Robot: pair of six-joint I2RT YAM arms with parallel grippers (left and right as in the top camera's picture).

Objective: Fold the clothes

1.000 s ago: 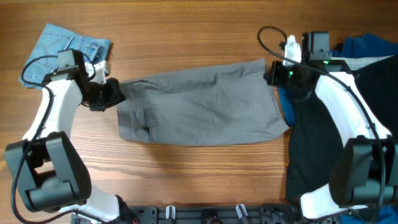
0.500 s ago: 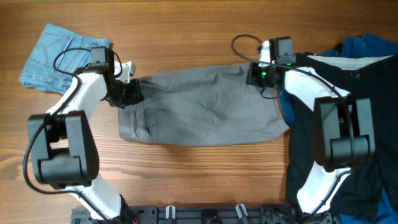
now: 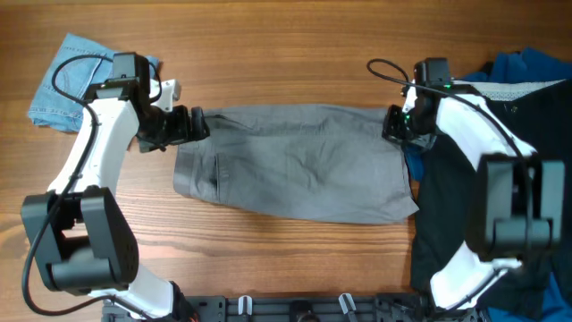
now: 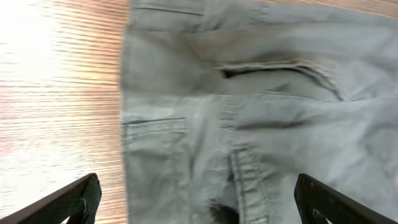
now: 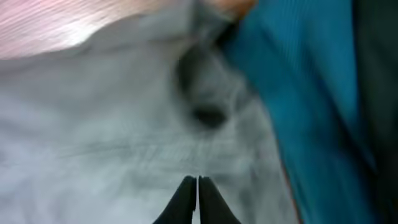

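Observation:
I should next use my left gripper to grab the mid-grey shorts by the waistband edge near the fly, so that I can fold the waistband over the legs.
The mid-grey shorts lie spread flat across the middle of the table, waistband to the left. My left gripper hovers at their upper left corner. In the left wrist view it is open, its fingers wide apart over the waistband and fly, gripping nothing. My right gripper sits at the shorts' upper right corner. In the right wrist view it is shut just over the grey cloth, and no fabric shows between its tips.
Light-blue denim shorts lie at the far left back. A black garment and a bright-blue garment are piled at the right, touching the grey shorts' right edge; the blue one shows beside my right gripper.
My left gripper has opened and let go of the shorts' upper left corner. The right gripper moved down toward the cloth, and the shorts now lie flatter and more stretched out.

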